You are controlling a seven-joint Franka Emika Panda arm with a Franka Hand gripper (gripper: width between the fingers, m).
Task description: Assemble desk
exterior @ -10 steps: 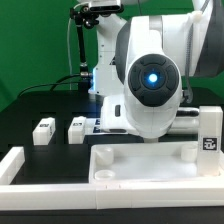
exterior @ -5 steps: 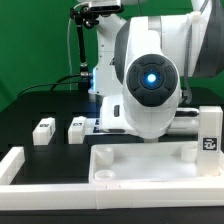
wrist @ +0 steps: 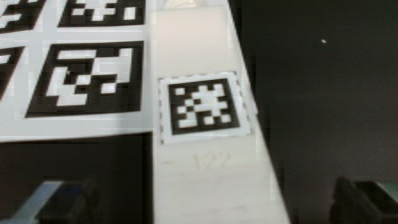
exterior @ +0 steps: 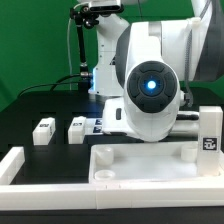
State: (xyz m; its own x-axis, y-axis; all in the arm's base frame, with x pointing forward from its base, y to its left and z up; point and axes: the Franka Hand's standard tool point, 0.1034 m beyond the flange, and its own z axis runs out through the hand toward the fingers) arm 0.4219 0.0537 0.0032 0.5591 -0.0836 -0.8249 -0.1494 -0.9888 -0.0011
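My gripper is to fit the desk leg [wrist: 210,150] onto the white tabletop panel, so next it needs to grip the leg by its plain end past the tag.
In the wrist view a white square-section desk leg [wrist: 210,150] with a black-and-white tag [wrist: 205,105] lies on the black table beside the marker board [wrist: 71,70]. My gripper [wrist: 210,200] is open and straddles the leg. One dark fingertip [wrist: 54,202] and the other [wrist: 365,200] each stand off from a side of the leg with a gap. In the exterior view the arm's bulk [exterior: 150,90] hides the gripper and this leg. The rimmed white tabletop panel [exterior: 140,165] lies in front of the arm. Two small tagged leg blocks [exterior: 43,131] [exterior: 77,128] sit at that view's left.
A white border rail [exterior: 12,165] runs along the front at the exterior view's left. A taller white tagged block [exterior: 210,132] stands at that view's right. A stand with cables [exterior: 80,50] rises behind the arm against the green backdrop.
The arm has sunk a little. The parts on the table have not moved.
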